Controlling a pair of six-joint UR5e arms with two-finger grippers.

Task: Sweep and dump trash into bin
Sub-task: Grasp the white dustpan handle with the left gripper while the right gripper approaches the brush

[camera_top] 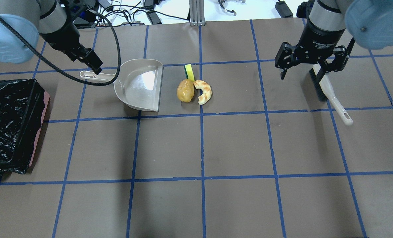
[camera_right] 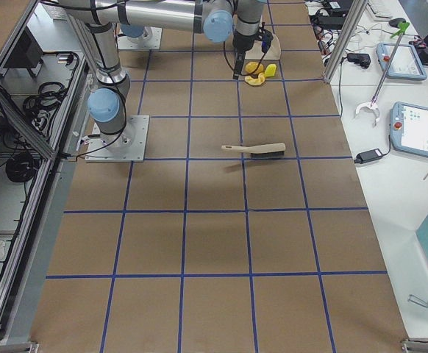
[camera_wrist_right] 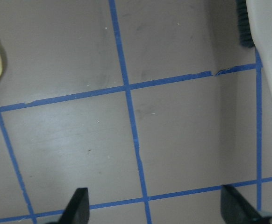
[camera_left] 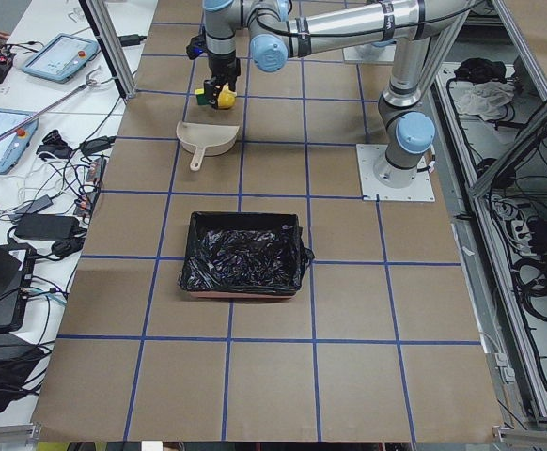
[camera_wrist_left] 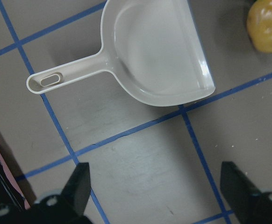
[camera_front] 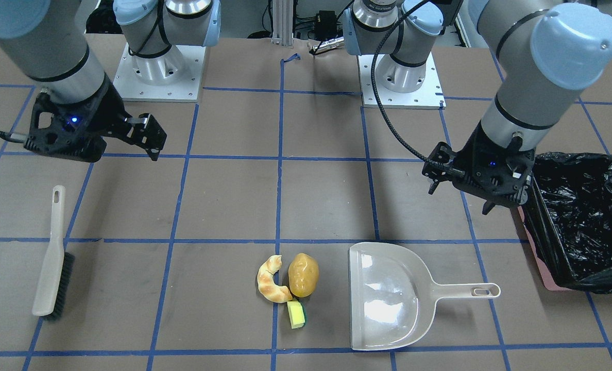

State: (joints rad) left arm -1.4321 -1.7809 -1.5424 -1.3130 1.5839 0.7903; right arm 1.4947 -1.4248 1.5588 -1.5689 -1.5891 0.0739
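Note:
The dustpan should be grabbed next by its narrow handle (camera_front: pixel 468 290) with my left gripper, since the pan is wider than my open fingers.
The trash lies together on the table: a golden croissant (camera_front: pixel 271 281) (camera_top: pixel 203 91), a yellow-brown potato lump (camera_front: pixel 304 274) (camera_top: pixel 185 90) and a yellow-green sponge block (camera_front: pixel 296 314) (camera_top: pixel 189 71). The bin (camera_front: pixel 579 216) (camera_top: pixel 8 122), pink-sided with a black bag, stands at the table's left end. My left gripper (camera_front: pixel 459 201) (camera_top: pixel 92 62) is open and empty, above the table between the bin and the handle of the beige dustpan (camera_front: pixel 388 299) (camera_wrist_left: pixel 159 56). My right gripper (camera_front: pixel 154 136) (camera_top: pixel 310 71) is open and empty, hovering nearer the handle end of the beige brush (camera_front: pixel 53 257) (camera_top: pixel 328 89).
The dustpan (camera_top: pixel 140 84) lies flat with its open mouth toward the trash and its handle toward the bin. The brush (camera_wrist_right: pixel 267 51) lies flat about two grid squares from the trash. Blue tape lines grid the brown table. Both arm bases (camera_front: pixel 156 72) stand at the robot's side.

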